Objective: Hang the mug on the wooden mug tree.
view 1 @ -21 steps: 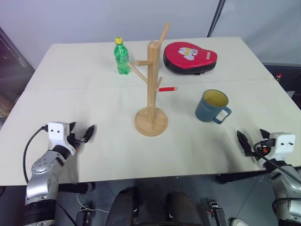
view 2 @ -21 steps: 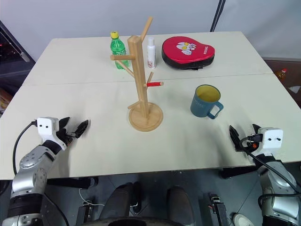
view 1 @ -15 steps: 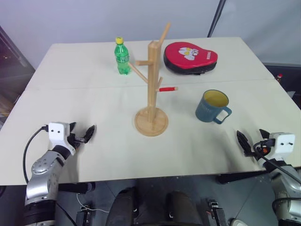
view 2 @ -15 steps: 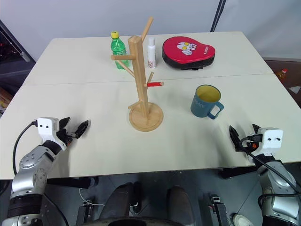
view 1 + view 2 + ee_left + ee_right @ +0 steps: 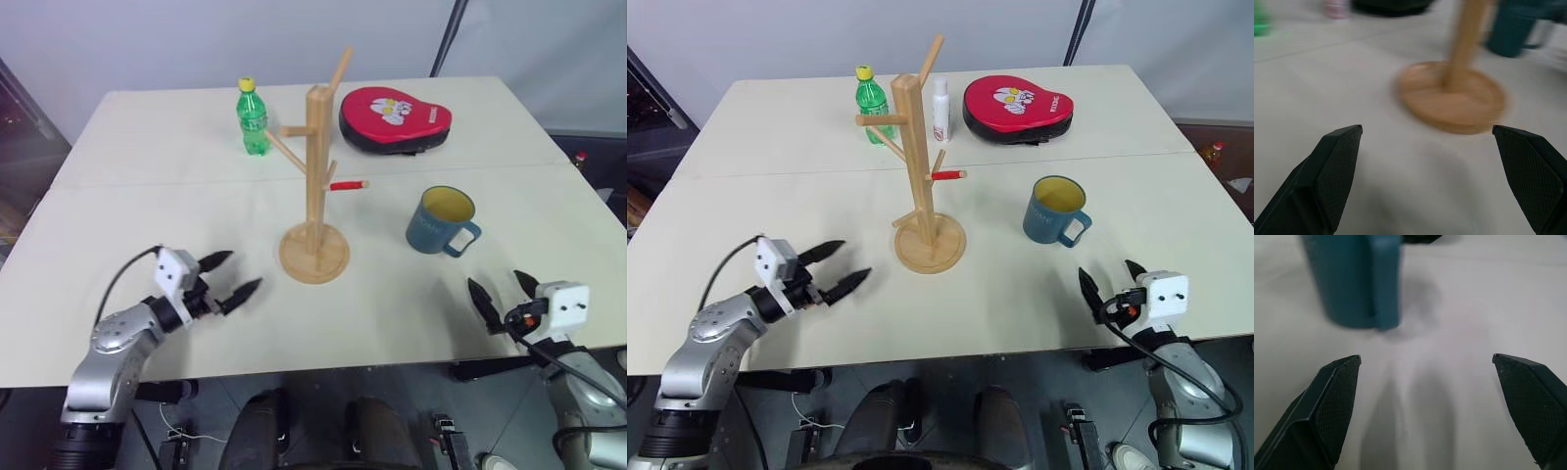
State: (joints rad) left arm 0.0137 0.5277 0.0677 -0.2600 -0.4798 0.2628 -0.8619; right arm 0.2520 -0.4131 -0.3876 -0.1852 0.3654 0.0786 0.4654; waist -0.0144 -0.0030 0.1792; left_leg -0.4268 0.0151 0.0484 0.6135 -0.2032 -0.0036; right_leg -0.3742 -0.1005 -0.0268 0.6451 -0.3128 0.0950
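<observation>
The right gripper will next grab the mug by its loop handle (image 5: pixel 468 238), to hang the blue-grey mug on the red-tipped peg (image 5: pixel 350 185).
The blue-grey mug (image 5: pixel 439 220) with a pale yellow inside stands upright on the table, right of centre, its handle turned toward the front right. The wooden mug tree (image 5: pixel 315 176) stands at the table's middle on its round base (image 5: pixel 1454 100), with a red-tipped peg pointing right. My left gripper (image 5: pixel 245 269) is open and empty, low over the table just left of the tree's base. My right gripper (image 5: pixel 495 282) is open and empty near the front edge, in front of the mug (image 5: pixel 1352 279) and apart from it.
A green bottle (image 5: pixel 253 117) and a small white bottle (image 5: pixel 941 96) stand behind the tree. A red padded mitt (image 5: pixel 395 117) lies at the back right. The table's front edge (image 5: pixel 323 364) runs just below both grippers.
My left gripper has swung right and inward toward the tree's base. My right gripper has shifted a little left, toward the mug. Both stay open.
</observation>
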